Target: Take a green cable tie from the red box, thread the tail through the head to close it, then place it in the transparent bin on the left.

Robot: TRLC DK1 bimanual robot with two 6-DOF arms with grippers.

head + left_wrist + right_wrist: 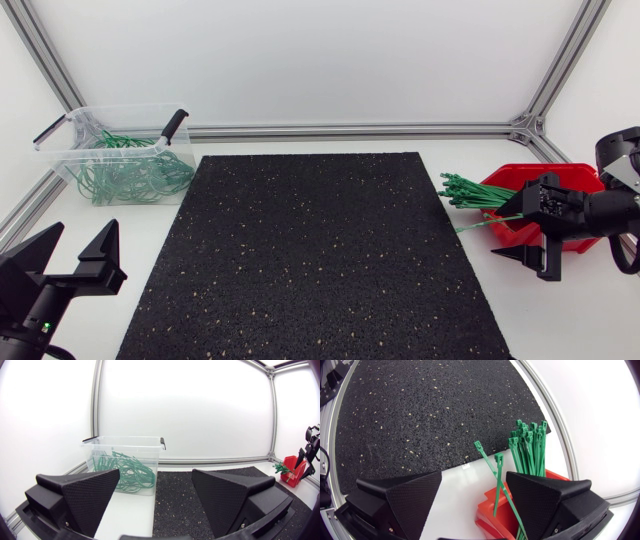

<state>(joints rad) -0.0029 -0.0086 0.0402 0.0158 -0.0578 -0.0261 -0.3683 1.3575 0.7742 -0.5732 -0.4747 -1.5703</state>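
Note:
I should grab the green cable tie next with my right gripper by the strap just below the head (492,468). The head then stays free, so the tail can be threaded through it.
The red box (575,178) sits at the table's right edge, and a bundle of green cable ties (470,190) fans out of it toward the mat. My right gripper (520,225) hangs open over the box's front end. In the right wrist view two loose ties (497,477) rise from the red box (492,510) between its wide-apart fingers, close to one finger (545,492) and not pinched. At the back left stands the transparent bin (70,120), which holds several closed green ties (130,175). My left gripper (75,255) rests open and empty at the front left.
A black speckled mat (310,250) covers the middle of the table. Aluminium frame rails (350,130) run along the back and both sides. In the left wrist view the bin (125,442) stands ahead of my left gripper (155,492), with the red box (291,467) far across the mat.

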